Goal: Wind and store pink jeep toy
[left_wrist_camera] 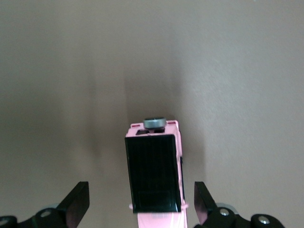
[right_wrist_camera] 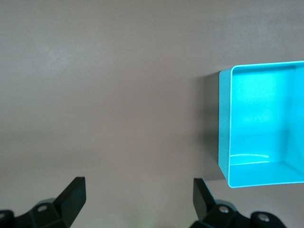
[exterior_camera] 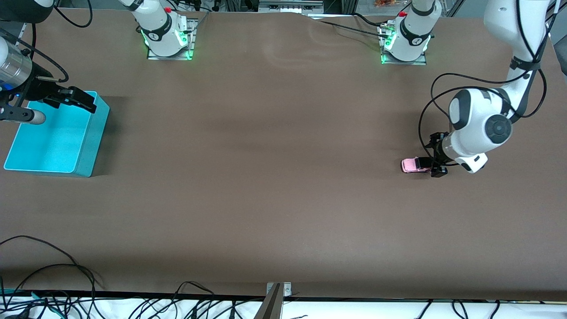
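I will wind the pink jeep toy next, so I should grab it with my left gripper by the sides of its pink body (left_wrist_camera: 182,166).
The pink jeep toy (exterior_camera: 412,165) stands on the brown table toward the left arm's end. In the left wrist view its black roof panel (left_wrist_camera: 154,173) and pink body lie between my open fingers, with a gap on each side. My left gripper (exterior_camera: 432,165) is low around the toy's end and open. My right gripper (exterior_camera: 77,100) is open and empty, up over the corner of the turquoise bin (exterior_camera: 86,153). The bin (right_wrist_camera: 225,137) is empty in the right wrist view.
Loose cables (exterior_camera: 53,274) lie along the table's edge nearest the front camera. A metal bracket (exterior_camera: 277,294) sticks up at the middle of that edge. The arm bases (exterior_camera: 166,37) stand at the edge farthest from the camera.
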Available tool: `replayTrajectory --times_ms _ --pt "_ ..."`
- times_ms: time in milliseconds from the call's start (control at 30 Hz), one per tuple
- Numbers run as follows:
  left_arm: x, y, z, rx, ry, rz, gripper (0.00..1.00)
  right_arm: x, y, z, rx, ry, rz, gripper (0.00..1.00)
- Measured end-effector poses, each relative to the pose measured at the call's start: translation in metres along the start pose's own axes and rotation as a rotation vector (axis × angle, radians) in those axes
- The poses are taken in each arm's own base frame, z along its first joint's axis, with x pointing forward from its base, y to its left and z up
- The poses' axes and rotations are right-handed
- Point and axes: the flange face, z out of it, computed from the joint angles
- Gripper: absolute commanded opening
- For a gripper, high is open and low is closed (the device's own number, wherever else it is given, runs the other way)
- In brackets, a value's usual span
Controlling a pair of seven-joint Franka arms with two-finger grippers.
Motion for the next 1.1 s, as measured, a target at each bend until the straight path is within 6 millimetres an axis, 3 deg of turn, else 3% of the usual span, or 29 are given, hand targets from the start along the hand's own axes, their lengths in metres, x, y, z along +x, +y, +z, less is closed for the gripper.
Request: replayTrajectory --times_ms 367,633,700,733,867,967,1067,1100 --pt "-0.003 0.002 0.003 -0.016 0.018 -0.045 0.96 0.000 0.000 0.000 0.000 0.000 0.000 1.00" --pt "-0.003 0.005 0.016 -0.028 0.016 -0.049 0.91 0.000 0.000 0.000 0.000 0.000 0.000 1.00" --pt "-0.003 0.005 0.018 -0.030 0.016 -0.051 0.84 0.000 0.000 0.000 0.000 0.000 0.000 1.00" --pt "-0.003 0.005 0.020 -0.030 0.016 -0.053 0.72 0.000 0.000 0.000 0.000 0.000 0.000 1.00" --pt "-0.003 0.005 0.020 -0.030 0.016 -0.053 0.65 0.000 0.000 0.000 0.000 0.000 0.000 1.00" --pt "-0.004 0.006 0.020 -0.032 0.016 -0.052 0.47 0.000 0.000 0.000 0.000 0.000 0.000 1.00" --pt "-0.005 0.006 0.022 -0.033 0.016 -0.050 0.23 0.000 0.000 0.000 0.000 0.000 0.000 1.00" --pt "-0.005 0.006 0.022 -0.033 0.016 -0.049 0.19 0.000 0.000 0.000 0.000 0.000 0.000 1.00"
